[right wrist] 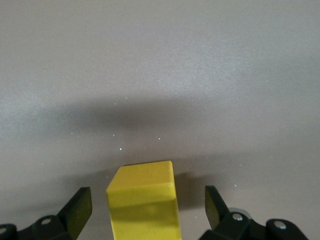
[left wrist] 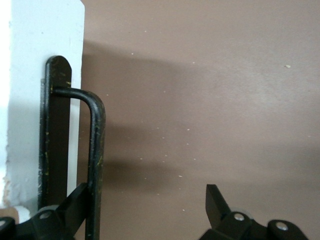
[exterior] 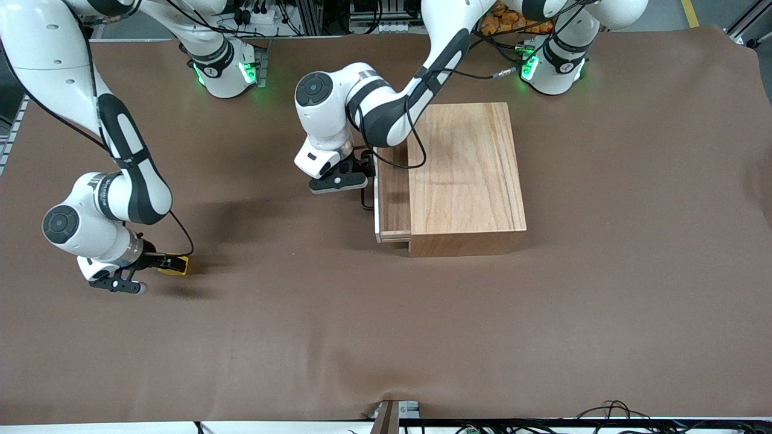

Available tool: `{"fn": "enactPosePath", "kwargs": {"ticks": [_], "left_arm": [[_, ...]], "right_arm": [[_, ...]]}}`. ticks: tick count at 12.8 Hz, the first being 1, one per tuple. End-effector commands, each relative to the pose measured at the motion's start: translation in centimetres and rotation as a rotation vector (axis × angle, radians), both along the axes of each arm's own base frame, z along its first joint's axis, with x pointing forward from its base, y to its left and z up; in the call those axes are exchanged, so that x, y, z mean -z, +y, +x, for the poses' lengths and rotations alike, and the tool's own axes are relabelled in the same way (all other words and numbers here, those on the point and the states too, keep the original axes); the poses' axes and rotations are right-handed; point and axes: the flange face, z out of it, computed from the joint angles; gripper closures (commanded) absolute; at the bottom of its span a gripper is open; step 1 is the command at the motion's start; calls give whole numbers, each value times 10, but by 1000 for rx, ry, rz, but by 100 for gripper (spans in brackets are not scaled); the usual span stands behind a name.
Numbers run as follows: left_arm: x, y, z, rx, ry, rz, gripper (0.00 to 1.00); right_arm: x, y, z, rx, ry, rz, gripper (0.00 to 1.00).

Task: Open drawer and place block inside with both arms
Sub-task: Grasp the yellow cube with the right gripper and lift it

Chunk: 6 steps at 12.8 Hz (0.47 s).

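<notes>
My right gripper is due to grab the small yellow block by its opposite sides next, so that it can place the block inside the drawer [exterior: 392, 193].
The small yellow block [exterior: 178, 266] [right wrist: 145, 200] rests on the brown cloth toward the right arm's end of the table. My right gripper [exterior: 165, 263] [right wrist: 147, 192] is down at it, open, one finger on each side with a gap to the block's faces. The drawer [exterior: 392, 193] stands partly pulled out of the light-wood box [exterior: 464, 175]; its white front panel [left wrist: 30, 75] carries a black bar handle [exterior: 365, 202] [left wrist: 95, 145]. My left gripper [exterior: 363, 172] [left wrist: 147, 192] is open at that handle. The bar runs close by one finger [left wrist: 75, 202], and the other finger stands well clear.
Brown cloth [exterior: 386, 337] covers the whole table, with wide bare stretches nearer the front camera and toward the left arm's end. Both green-lit arm bases [exterior: 226, 72] [exterior: 552, 69] stand along the table's edge farthest from the camera. Cables hang from the left arm over the box.
</notes>
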Motion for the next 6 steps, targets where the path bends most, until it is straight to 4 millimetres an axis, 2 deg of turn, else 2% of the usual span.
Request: {"fn": "enactPosePath", "kwargs": {"ticks": [1, 2, 4, 5, 6], "left_arm": [[-3, -12, 1, 0, -1, -77, 0], [-4, -13, 1, 2, -5, -85, 0], [-6, -15, 2, -5, -8, -113, 0], [-7, -16, 3, -6, -17, -126, 0], [-8, -17, 4, -5, -27, -140, 0]], "right_arm": [[9, -2, -8, -17, -11, -13, 0], [10, -2, -10, -17, -8, -13, 5], [11, -1, -15, -17, 1, -10, 64], [10, -1, -15, -17, 1, -10, 85], [9, -2, -15, -16, 0, -10, 94]]}}
